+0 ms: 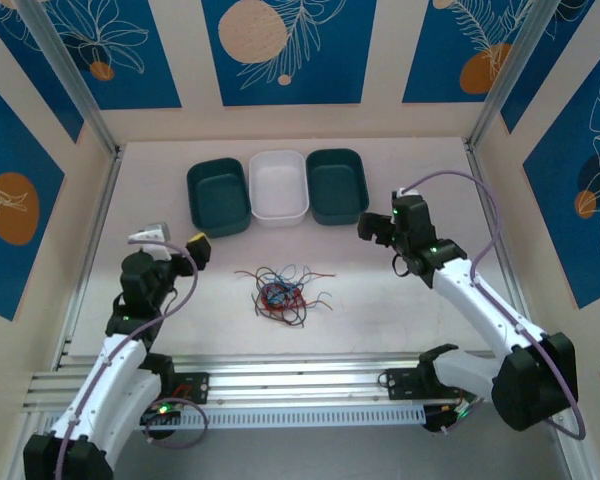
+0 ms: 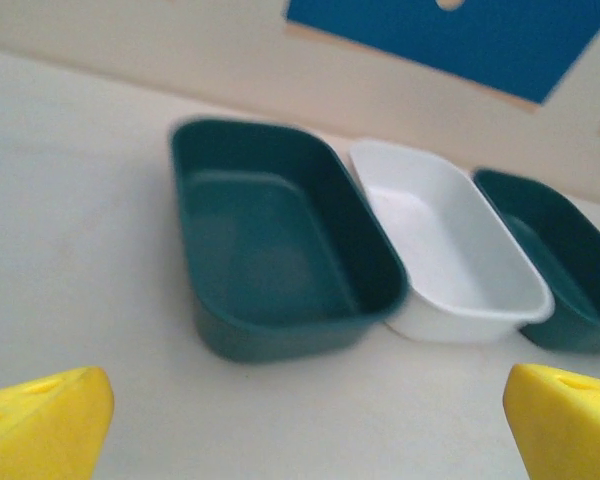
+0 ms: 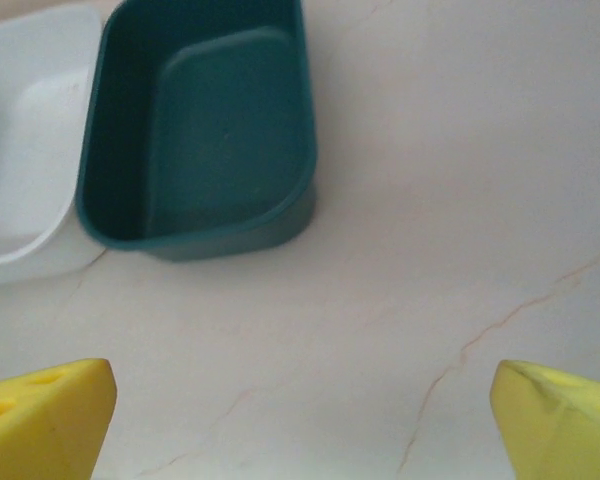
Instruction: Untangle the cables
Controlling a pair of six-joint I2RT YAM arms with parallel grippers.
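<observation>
Only a blue wire at the heap's far side should be grabbed next by my right gripper to untangle it. The red and black wires should stay.
The cables lie as one tangled heap of thin red, black and blue wires on the table's middle, with loose ends straggling out to both sides. My left gripper hovers to the left of the heap, well apart from it. Its yellow fingers stand wide open, with bare table between them in the left wrist view. My right gripper hangs to the right of and beyond the heap, near the right teal bin. It is open too, holding nothing between its yellow fingers.
Three bins stand in a row at the back: a teal one, a white one and a second teal one, with nothing inside them. Patterned walls close in the table on three sides. A metal rail runs along the near edge.
</observation>
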